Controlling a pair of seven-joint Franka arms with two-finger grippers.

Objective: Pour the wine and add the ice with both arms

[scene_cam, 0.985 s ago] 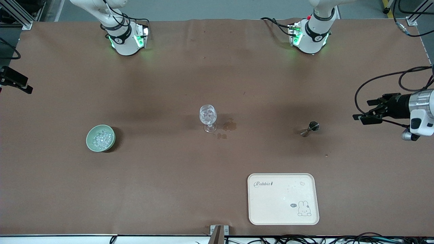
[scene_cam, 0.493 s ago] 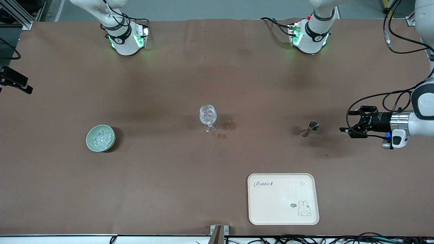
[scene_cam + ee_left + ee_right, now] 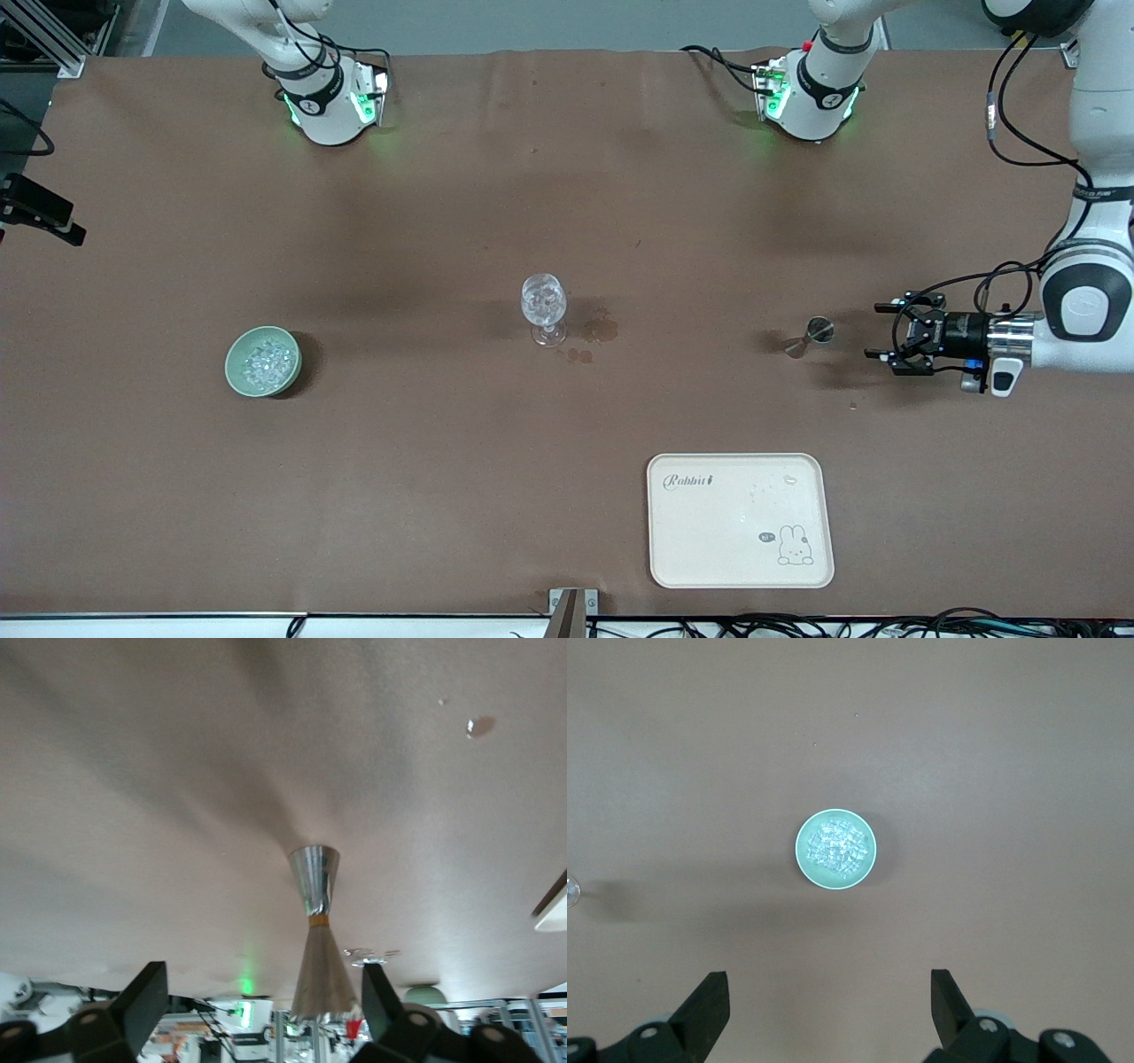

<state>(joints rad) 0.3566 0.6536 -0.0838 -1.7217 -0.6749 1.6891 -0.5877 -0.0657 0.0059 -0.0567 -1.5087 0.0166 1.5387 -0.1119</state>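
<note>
The robot's left gripper will next pick up the metal jigger by its narrow middle, so that it can pour wine into the clear stemmed glass (image 3: 543,308).
A small metal jigger (image 3: 809,337) stands on the brown table toward the left arm's end. My left gripper (image 3: 875,331) is open and empty, held low and level beside the jigger. In the left wrist view the jigger (image 3: 314,921) stands ahead of my open left gripper (image 3: 261,1010), apart from both fingers. A clear stemmed glass (image 3: 543,308) stands mid-table. The ice (image 3: 266,358) fills a pale green bowl (image 3: 232,359) toward the right arm's end. My right gripper (image 3: 828,992) is open and empty, high over the bowl (image 3: 802,850) and its ice (image 3: 836,847); part of it shows at the front view's left edge.
A cream tray (image 3: 740,520) with a rabbit drawing lies near the front camera's edge. A dark wet stain (image 3: 601,330) marks the table beside the glass. A black device (image 3: 40,213) juts in at the right arm's end.
My left gripper has lowered. The glass, bowl and jigger have not moved.
</note>
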